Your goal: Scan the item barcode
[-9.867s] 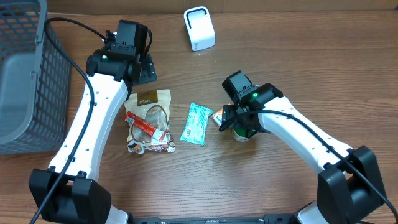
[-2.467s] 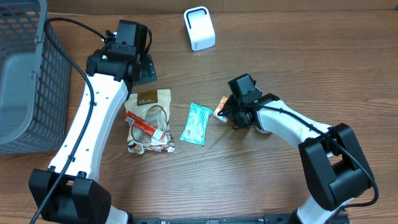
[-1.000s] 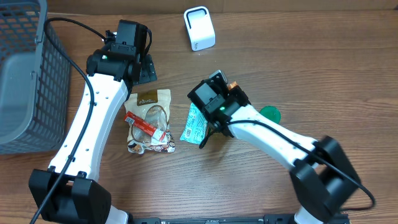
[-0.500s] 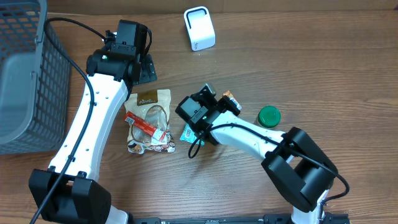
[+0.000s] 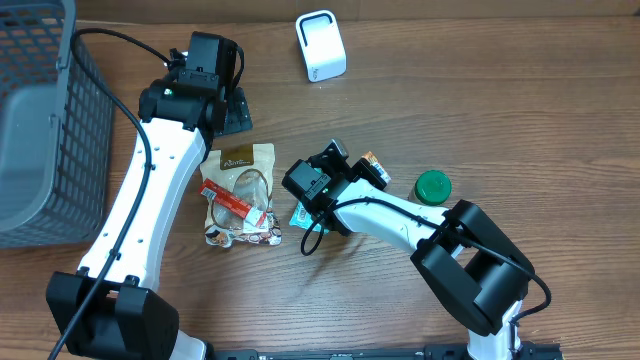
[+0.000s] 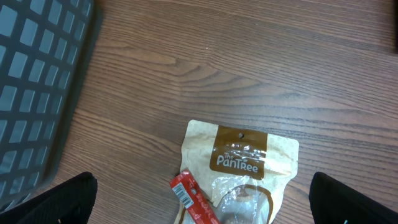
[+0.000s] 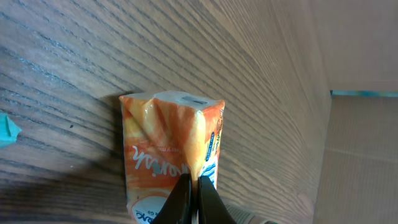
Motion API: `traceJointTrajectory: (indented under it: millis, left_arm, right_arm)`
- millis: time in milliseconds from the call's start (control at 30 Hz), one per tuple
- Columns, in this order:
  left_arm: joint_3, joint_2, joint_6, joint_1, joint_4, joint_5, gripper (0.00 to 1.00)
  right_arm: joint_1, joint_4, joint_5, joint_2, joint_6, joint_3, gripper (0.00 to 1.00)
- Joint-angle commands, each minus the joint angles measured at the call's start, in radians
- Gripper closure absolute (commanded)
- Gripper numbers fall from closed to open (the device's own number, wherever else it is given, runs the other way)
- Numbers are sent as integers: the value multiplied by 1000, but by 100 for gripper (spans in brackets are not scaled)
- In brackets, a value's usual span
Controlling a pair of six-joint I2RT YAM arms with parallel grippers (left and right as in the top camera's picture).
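The orange pouch's lower edge (image 7: 126, 146) meets its shadow on the tabletop and the pouch would rest there, so it is now time for my right gripper to open.
An orange drink pouch (image 7: 168, 155) with white lettering has a fold of its side pinched between my right gripper's (image 7: 191, 180) shut fingers. From overhead the pouch (image 5: 375, 167) shows just right of the right gripper (image 5: 345, 180), near the table's middle. A white barcode scanner (image 5: 320, 45) stands at the back, well apart from the pouch. My left gripper (image 6: 205, 205) hangs open over a PanTree snack bag (image 6: 239, 168) and a red stick packet (image 6: 194, 200), with nothing between its fingers.
A teal packet (image 5: 302, 212) lies partly under the right wrist. A green round cap (image 5: 433, 186) sits to its right. The snack bag (image 5: 240, 190) lies left of centre. A grey mesh basket (image 5: 40, 130) fills the left edge.
My right gripper has swung left and toward the front with the orange pouch in it, then nearly stopped. The left arm has not moved.
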State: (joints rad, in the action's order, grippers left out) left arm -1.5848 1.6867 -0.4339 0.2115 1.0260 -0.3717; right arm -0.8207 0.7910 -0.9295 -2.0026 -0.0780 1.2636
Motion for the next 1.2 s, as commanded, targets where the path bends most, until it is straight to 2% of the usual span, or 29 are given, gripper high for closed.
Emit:
traceJointTrajectory:
  millis: [0,333,567,800,1033,1167]
  left_arm:
    - [-15,-13,19,-2,2,-12,0]
    - [-15,-13,19,6,2,7,0]
    - [-15,-13,19,-2,2,6,0]
    - [-15,-13,19,-2,2,6,0]
    - [-15,-13,19,-2,2,6,0]
    - [-15,-13,19,-2,2,6,0]
  right_arm:
    - [-5,6,0,-6,-31,5,96]
    - [-5,10,0,-6,-31,5,96]
    - [-5,10,24,-6,-31,5,85]
    - [-5,24,40,-4,-31,8,67]
    - [-5,47,52,40,-31,28,62]
    - [1,57,148,92,-31,51,56]
